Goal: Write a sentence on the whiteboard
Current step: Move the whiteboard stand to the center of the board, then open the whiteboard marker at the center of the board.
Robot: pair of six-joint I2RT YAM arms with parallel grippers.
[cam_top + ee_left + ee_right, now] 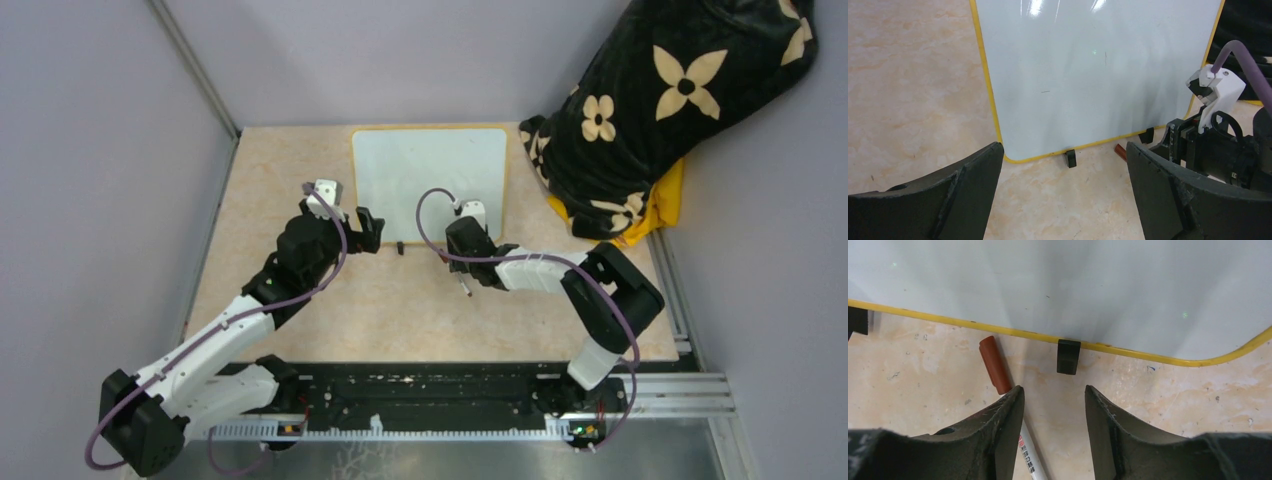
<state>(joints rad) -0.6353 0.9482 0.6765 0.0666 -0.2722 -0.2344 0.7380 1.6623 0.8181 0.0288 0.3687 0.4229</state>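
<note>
I need to grab the marker by its white body [1029, 446] with my right gripper next, so that the marker's reddish-brown cap [994, 365] stays free for my left gripper to grab.
The whiteboard [430, 180] lies at the back middle of the table. Its glossy face is blank in the left wrist view [1088, 75] and the right wrist view [1073, 285]; the sentence does not show. A white marker with a reddish-brown cap [994, 365] lies on the table just before the board's near edge, its barrel running under my right gripper's left finger; the cap tip also shows in the left wrist view [1120, 151]. My right gripper [1054, 392] is open and empty over it [452, 255]. My left gripper [1063, 195] is open and empty before the board's near left corner [370, 232].
Two black feet [1070, 158] [1068, 356] sit on the board's near edge. A black cloth bundle with cream flowers [670, 110] over something yellow stands at the back right, close to the board. Grey walls close in the left and back. A black rail [430, 395] runs along the near edge.
</note>
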